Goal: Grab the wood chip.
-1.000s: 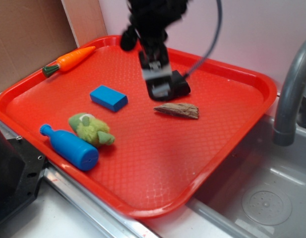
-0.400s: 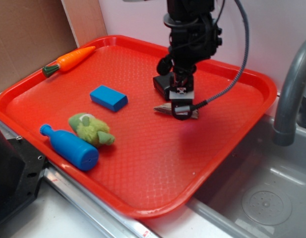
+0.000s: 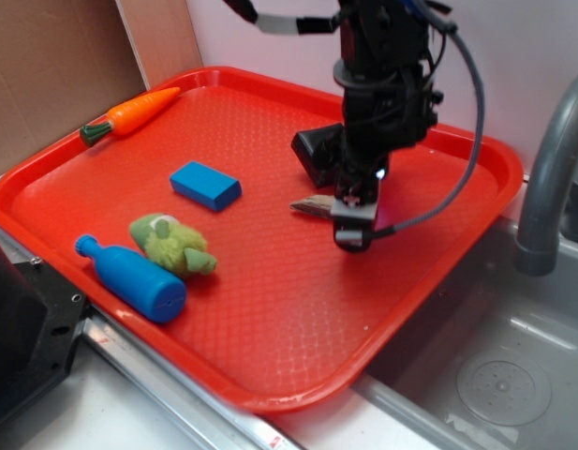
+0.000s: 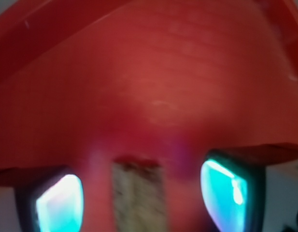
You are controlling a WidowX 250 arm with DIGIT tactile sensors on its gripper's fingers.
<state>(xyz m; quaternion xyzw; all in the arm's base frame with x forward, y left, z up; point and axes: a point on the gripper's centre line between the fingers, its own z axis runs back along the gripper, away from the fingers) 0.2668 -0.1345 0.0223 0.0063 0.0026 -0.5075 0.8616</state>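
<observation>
The robot needs to pick the chip off the red tray [image 3: 270,309], so its gripper should next grab the wood chip's long side edges.
The wood chip [image 3: 311,205], a flat brown-grey sliver, lies on the red tray [image 3: 270,309] right of centre. Only its pointed left end shows in the exterior view, because my gripper [image 3: 352,232] hangs straight over the rest of it. In the blurred wrist view the wood chip [image 4: 139,195] lies between my two fingers, with red tray showing on both sides of it. The gripper [image 4: 141,200] is open, and neither the left finger [image 4: 59,203] nor the right finger [image 4: 226,193] touches the wood.
A glossy black block [image 3: 315,152] sits just behind the chip, close to the arm. Further left lie a blue block [image 3: 205,185], a green plush toy [image 3: 170,242], a blue bottle [image 3: 131,277] and a toy carrot [image 3: 131,113]. A sink [image 3: 495,375] with a grey faucet [image 3: 551,178] is on the right.
The arm swung right from over the black block, then came forward and down over the chip, so it now covers most of it. The chip and the other things stayed put, except for the black block, which was nudged and turned slightly.
</observation>
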